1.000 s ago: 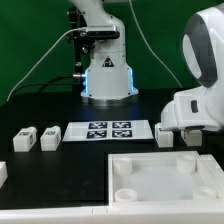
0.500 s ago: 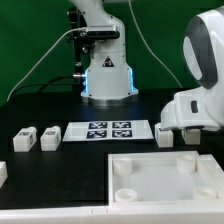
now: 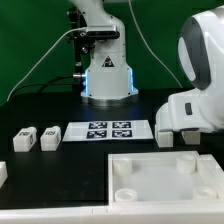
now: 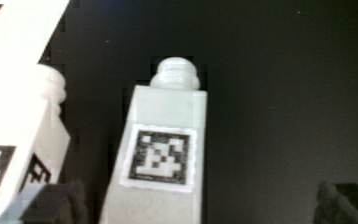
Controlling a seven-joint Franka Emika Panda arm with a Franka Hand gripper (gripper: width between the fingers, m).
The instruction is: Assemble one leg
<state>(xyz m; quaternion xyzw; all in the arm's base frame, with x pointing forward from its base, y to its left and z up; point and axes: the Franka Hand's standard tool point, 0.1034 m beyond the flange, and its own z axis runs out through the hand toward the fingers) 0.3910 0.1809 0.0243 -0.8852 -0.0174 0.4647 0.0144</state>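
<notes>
The white leg has to be assembled into the tray-like piece, so the robot's gripper needs to grab the leg by its tagged body (image 4: 158, 160) next.
In the wrist view a white leg (image 4: 163, 150) with a black-and-white tag lies on the black table, its rounded peg end pointing away from my gripper. My gripper (image 4: 202, 205) is open. The leg's near end lies between the jaws, close to one dark finger (image 4: 51, 205) and well apart from the other (image 4: 354, 202). A second leg (image 4: 39, 120) lies right beside it. In the exterior view the arm's white housing (image 3: 195, 100) hides the gripper, and a white block (image 3: 165, 137) shows beneath it. Two more legs (image 3: 24, 139) (image 3: 49, 137) lie at the exterior view's left.
The marker board (image 3: 107, 129) lies mid-table. The large white tray-like piece with a raised rim (image 3: 165, 180) lies in front. Another white piece (image 3: 2, 172) shows at the exterior view's left edge. The robot base (image 3: 107, 75) stands behind.
The arm's white housing has shifted slightly toward the exterior view's left. The parts on the table have not moved.
</notes>
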